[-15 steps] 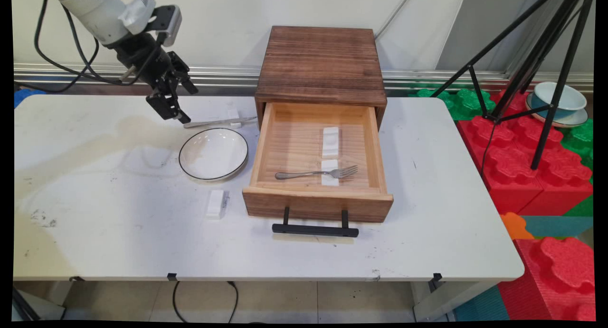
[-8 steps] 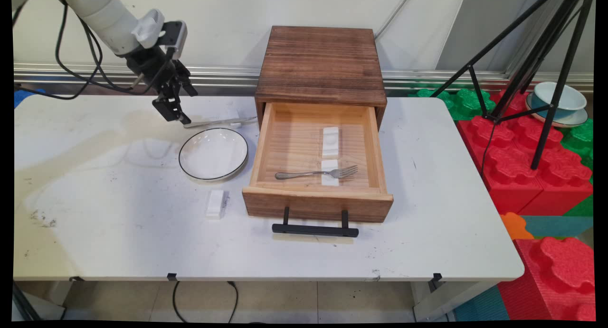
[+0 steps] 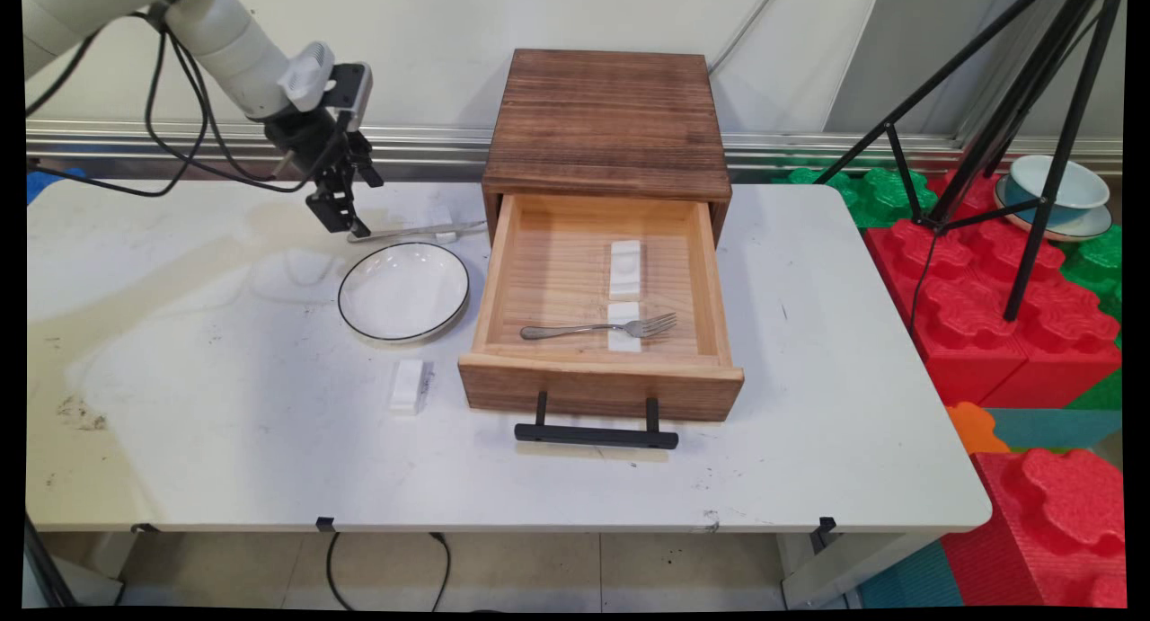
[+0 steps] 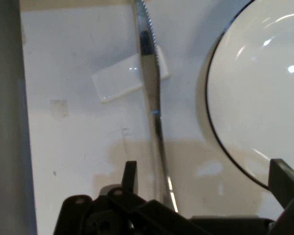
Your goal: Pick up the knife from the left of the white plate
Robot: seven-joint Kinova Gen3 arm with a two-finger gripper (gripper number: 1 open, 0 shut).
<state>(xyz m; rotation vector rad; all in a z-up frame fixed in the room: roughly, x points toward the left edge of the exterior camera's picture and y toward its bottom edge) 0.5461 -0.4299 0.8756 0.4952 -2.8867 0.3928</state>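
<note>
My gripper grabs the serrated table knife by its handle (image 4: 162, 161) next, to lay the knife in the open drawer beside the fork.
My black gripper (image 3: 341, 217) hangs over the back left of the white table (image 3: 180, 405), just above the handle end of a silver knife (image 3: 418, 232). In the hand view the gripper (image 4: 206, 178) is open with nothing held. There the knife (image 4: 154, 112) runs up between the fingers, closer to the left finger (image 4: 130, 174), and its serrated blade lies across a small white rest (image 4: 120, 81). A white plate (image 3: 404, 290) with a dark rim lies just in front of the knife; its edge (image 4: 257, 93) fills the right of the hand view.
A wooden cabinet (image 3: 606, 122) stands at the back with its drawer (image 3: 597, 383) pulled out, holding a fork (image 3: 597, 328) and two white rests. Another white block (image 3: 409, 385) lies in front of the plate. A tripod (image 3: 1033, 154) and red foam blocks (image 3: 1006, 315) stand beside the table's right end.
The gripper has moved right along the table's back, closing in on the knife's handle end. Nothing on the table has shifted.
</note>
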